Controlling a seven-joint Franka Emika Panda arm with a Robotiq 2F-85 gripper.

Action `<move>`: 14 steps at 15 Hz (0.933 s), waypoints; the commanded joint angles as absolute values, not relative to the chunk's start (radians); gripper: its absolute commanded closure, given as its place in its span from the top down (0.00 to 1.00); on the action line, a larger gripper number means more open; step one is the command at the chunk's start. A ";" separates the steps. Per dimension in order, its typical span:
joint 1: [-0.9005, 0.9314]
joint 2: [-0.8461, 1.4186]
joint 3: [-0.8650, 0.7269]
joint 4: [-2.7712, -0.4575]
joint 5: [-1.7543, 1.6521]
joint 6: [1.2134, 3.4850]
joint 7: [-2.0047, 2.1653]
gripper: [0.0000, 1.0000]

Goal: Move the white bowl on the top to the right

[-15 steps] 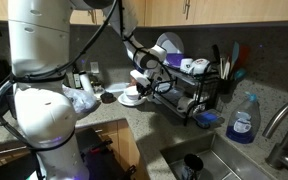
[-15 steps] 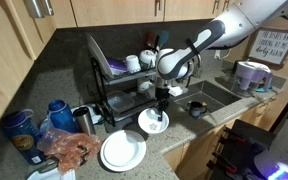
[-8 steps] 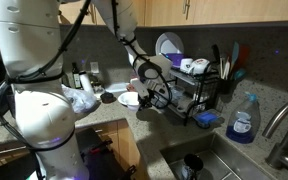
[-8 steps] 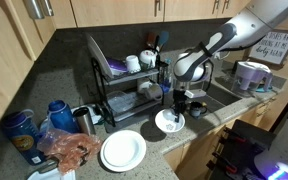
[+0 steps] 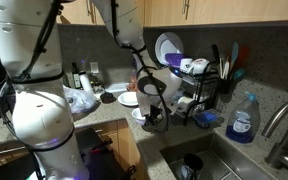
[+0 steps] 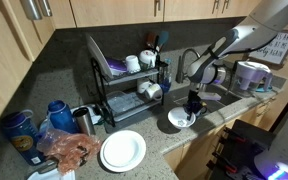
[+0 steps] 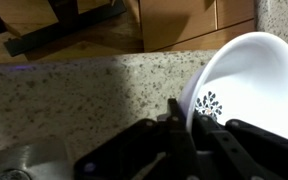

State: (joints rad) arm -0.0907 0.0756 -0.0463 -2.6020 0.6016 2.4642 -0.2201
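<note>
The fingers of my gripper hold the bowl's rim above the granite counter, so it's too early to let go. My gripper should keep holding the white bowl and lower it about 6 cm first, until the bottom of the bowl touches the counter.
The white bowl is glossy, with a dark snowflake mark inside. My gripper is shut on its rim, one finger inside and one outside. In both exterior views the gripper holds the bowl low over the granite counter near its front edge, between the dish rack and the sink. I cannot tell whether the bowl touches the counter.
A black dish rack holds cups and an upright white plate. A flat white plate lies on the counter. The sink and a blue soap bottle stand beyond the rack. Bottles and a bag crowd the counter's far end.
My gripper has carried the white bowl along the counter's front edge, away from the flat plate and towards the sink. The grip on the rim is unchanged.
</note>
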 commanded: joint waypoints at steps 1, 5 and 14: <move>-0.127 0.054 -0.069 -2.652 0.713 2.538 -0.316 0.02; -0.152 0.074 -0.080 -2.661 0.843 2.575 -0.443 0.02; -0.175 0.173 -0.079 -2.641 1.067 2.617 -0.650 0.02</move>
State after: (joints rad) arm -0.1662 0.1550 -0.0799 -2.6468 1.0206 2.6006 -0.6174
